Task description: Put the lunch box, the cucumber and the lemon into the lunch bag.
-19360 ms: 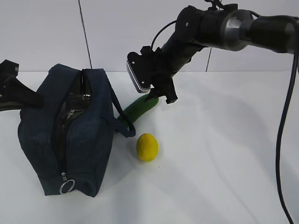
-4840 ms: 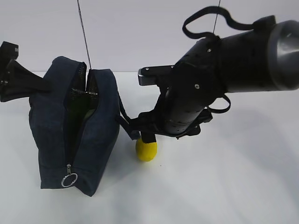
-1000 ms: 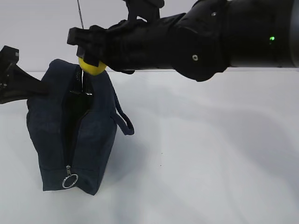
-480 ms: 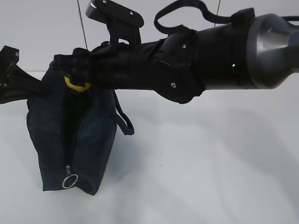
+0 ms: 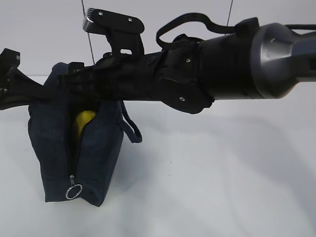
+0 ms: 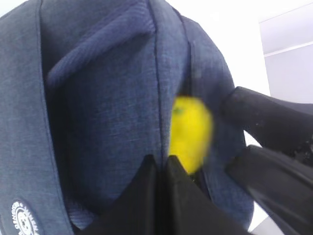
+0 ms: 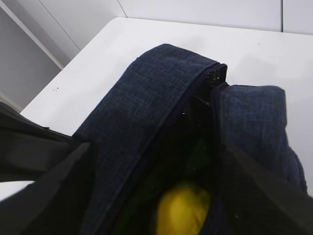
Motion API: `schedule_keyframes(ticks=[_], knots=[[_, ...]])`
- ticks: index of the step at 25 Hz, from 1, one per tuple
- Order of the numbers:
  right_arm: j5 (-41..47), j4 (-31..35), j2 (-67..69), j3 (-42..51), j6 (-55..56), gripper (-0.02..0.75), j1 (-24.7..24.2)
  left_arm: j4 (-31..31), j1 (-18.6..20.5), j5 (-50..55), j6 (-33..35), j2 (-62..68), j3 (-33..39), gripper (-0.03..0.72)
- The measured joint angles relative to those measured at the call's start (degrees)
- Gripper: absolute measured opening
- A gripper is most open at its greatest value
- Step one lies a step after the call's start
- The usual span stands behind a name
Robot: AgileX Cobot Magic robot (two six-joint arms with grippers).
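The bag's cloth (image 5: 101, 143) hangs loose around the lemon, so my right gripper should next grab the bag by the top edge that stands up beside the bag's opening.
The navy lunch bag (image 5: 54, 148) stands open at the left of the table. The yellow lemon (image 5: 84, 121) sits loose in its opening, blurred in the left wrist view (image 6: 191, 132) and below the fingers in the right wrist view (image 7: 183, 210). My right gripper (image 5: 74, 81) reaches across over the bag's top, and its jaws (image 7: 154, 164) are spread wide and hold nothing. My left gripper (image 6: 159, 164) is shut on the bag's fabric edge and shows at the far left (image 5: 15, 86). A dim dark green shape lies inside the bag (image 7: 198, 152). The lunch box is hidden.
The bag's silver ring pull (image 5: 74, 191) hangs at its near end and a loop handle (image 5: 131, 131) hangs on its right side. The white table (image 5: 222, 177) stretches to the right, and a wall stands behind.
My right gripper has moved over the bag's opening and spread its jaws. The lemon has left it and dropped into the bag. The left gripper has kept its hold.
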Motion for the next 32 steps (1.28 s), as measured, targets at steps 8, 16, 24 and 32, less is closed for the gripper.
schedule_keyframes(ticks=[8, 16, 24, 32], knots=[[1.2, -1.2, -1.6, 0.0, 0.0, 0.608, 0.0, 0.0, 0.0, 0.0, 0.0, 0.0, 0.0, -0.004], [20.7, -4.3, -9.6, -0.1, 0.0, 0.566, 0.0, 0.0, 0.0, 0.0, 0.0, 0.0, 0.0, -0.004], [31.5, 12.2, -13.4, -0.1, -12.4, 0.503, 0.0, 0.1, 0.0, -0.1, 0.0, 0.0, 0.0, -0.004], [32.5, 30.3, -12.7, -0.1, -25.4, 0.490, -0.9, 0.2, 0.0, -0.1, 0.0, 0.0, 0.0, -0.004]])
